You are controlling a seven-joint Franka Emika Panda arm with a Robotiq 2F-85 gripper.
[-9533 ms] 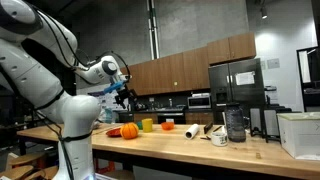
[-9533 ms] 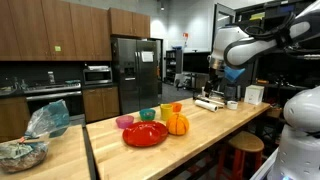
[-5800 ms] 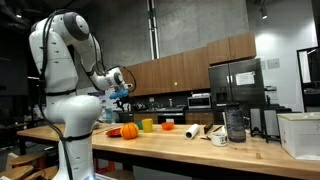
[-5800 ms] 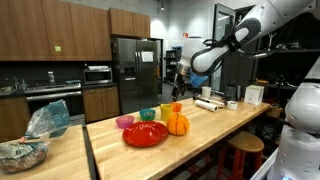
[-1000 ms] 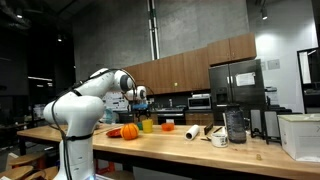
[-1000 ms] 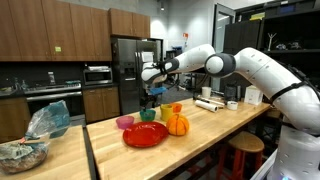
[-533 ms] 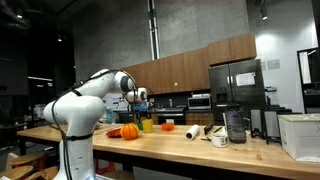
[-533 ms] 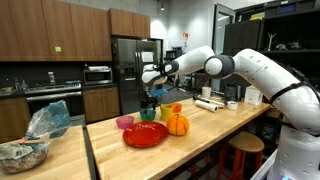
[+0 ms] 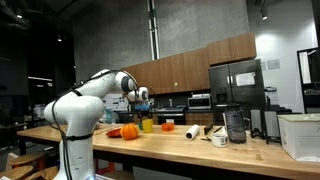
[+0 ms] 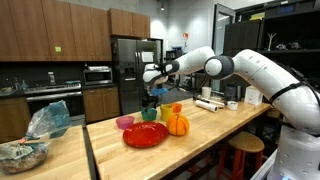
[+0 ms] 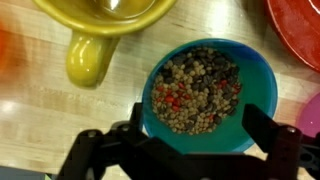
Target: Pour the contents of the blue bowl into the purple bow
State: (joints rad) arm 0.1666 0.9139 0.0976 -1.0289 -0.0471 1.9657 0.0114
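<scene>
My gripper pinches the blue bowl's rim on the side away from the purple bowl next, which leaves the blue bowl's opposite rim free to pour the beans.
The blue bowl (image 11: 200, 95) is full of mixed beans and fills the middle of the wrist view. In an exterior view it (image 10: 148, 115) sits among the cups. My gripper (image 11: 198, 132) is open, with one finger on each side of the bowl's near rim and nothing in it. It hovers just above the bowl in both exterior views (image 10: 151, 98) (image 9: 143, 107). The purple bowl (image 10: 125, 122) stands beside the blue bowl; its edge shows in the wrist view (image 11: 312, 115).
A yellow-green cup (image 11: 100, 20) (image 10: 165, 113), an orange cup (image 10: 176, 108), a red plate (image 10: 146, 135) (image 11: 300, 25) and a small pumpkin (image 10: 177, 124) crowd round the bowls. Further along the wooden counter are a paper roll (image 9: 193, 131), a mug (image 9: 219, 137) and a dark jar (image 9: 235, 124).
Over the earlier frames the arm swung across the counter to above the bowls. In the last second it has barely moved.
</scene>
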